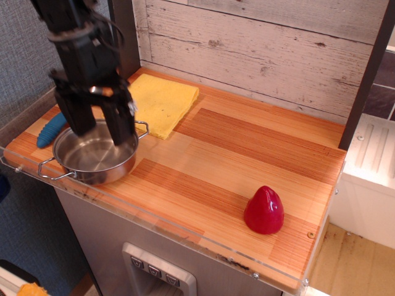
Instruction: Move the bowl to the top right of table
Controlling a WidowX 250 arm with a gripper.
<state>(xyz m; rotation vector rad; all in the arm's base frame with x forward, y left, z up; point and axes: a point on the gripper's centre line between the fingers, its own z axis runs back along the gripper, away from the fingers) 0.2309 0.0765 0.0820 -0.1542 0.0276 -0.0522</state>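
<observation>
The bowl needs to move to the top right of the table. My gripper should grab it next by its rim (136, 145) beside the wire handle.
The shiny steel bowl (92, 160) with two wire loop handles sits at the near left corner of the striped wooden table (247, 160). My black gripper (99, 129) hangs right over the bowl's far rim, its two fingers spread apart and pointing down, one toward the bowl's left rim and one at its right inner side. The gripper is open and holds nothing. The bowl looks empty.
A yellow cloth (162, 102) lies at the back left. A blue spoon handle (50, 128) shows left of the gripper; the spoon's bowl is hidden behind the arm. A red cone-shaped object (264, 209) stands near the front right. A clear acrylic rim (185, 237) edges the front.
</observation>
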